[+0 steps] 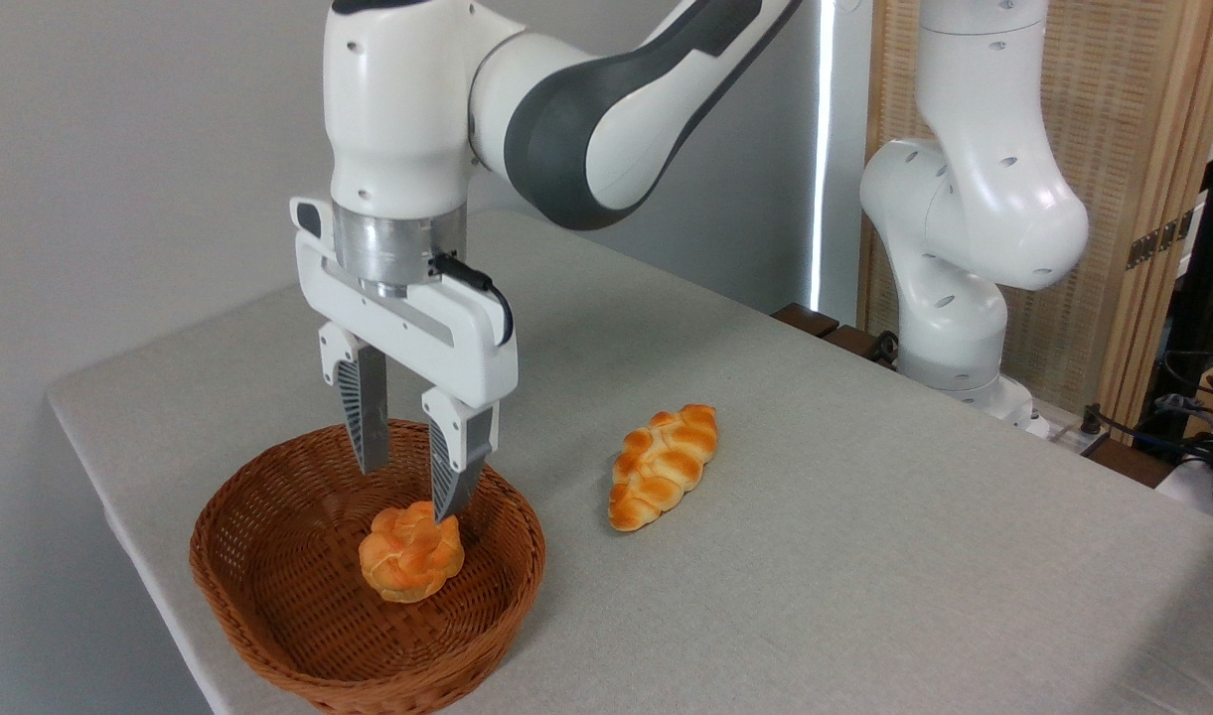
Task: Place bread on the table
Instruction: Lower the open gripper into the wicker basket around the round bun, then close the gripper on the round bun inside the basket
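Observation:
My gripper grips the round knotted bun by its domed golden-orange body [408,550] next, to put the bread on the tabletop.
The bread [410,552], a small round knotted bun with a golden-orange crust, lies inside the brown wicker basket [258,556] at the front left of the table [864,556]. My gripper [407,492] hangs just above and slightly behind the bun, pointing down into the basket. Its fingers are open, with a gap between them and nothing held. The right fingertip [445,508] sits at the bun's top edge; whether it touches is unclear.
A longer oval braided loaf [663,465] lies on the cloth right of the basket. The arm's white base [954,328] stands at the table's far right edge. The table's left and front edges run close to the basket.

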You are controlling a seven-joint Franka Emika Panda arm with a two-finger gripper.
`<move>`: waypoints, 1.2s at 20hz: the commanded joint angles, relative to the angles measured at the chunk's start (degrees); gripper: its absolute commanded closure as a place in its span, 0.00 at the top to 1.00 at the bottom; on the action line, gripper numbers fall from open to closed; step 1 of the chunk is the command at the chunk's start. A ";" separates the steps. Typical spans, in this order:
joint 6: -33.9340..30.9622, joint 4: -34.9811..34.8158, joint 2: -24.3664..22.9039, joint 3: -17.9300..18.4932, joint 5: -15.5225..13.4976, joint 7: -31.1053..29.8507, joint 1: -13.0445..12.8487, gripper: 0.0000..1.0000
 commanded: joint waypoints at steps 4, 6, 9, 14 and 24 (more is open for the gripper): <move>4.38 -2.14 0.71 0.52 1.16 0.21 -0.53 1.00; 5.78 -2.84 0.97 0.43 1.16 0.21 -0.62 1.00; 6.76 -4.68 1.50 0.08 1.69 0.30 -0.88 1.00; 7.11 -4.87 1.94 -0.10 3.27 0.21 -0.88 1.00; 11.33 -6.36 3.52 -1.42 3.27 0.21 -1.06 0.63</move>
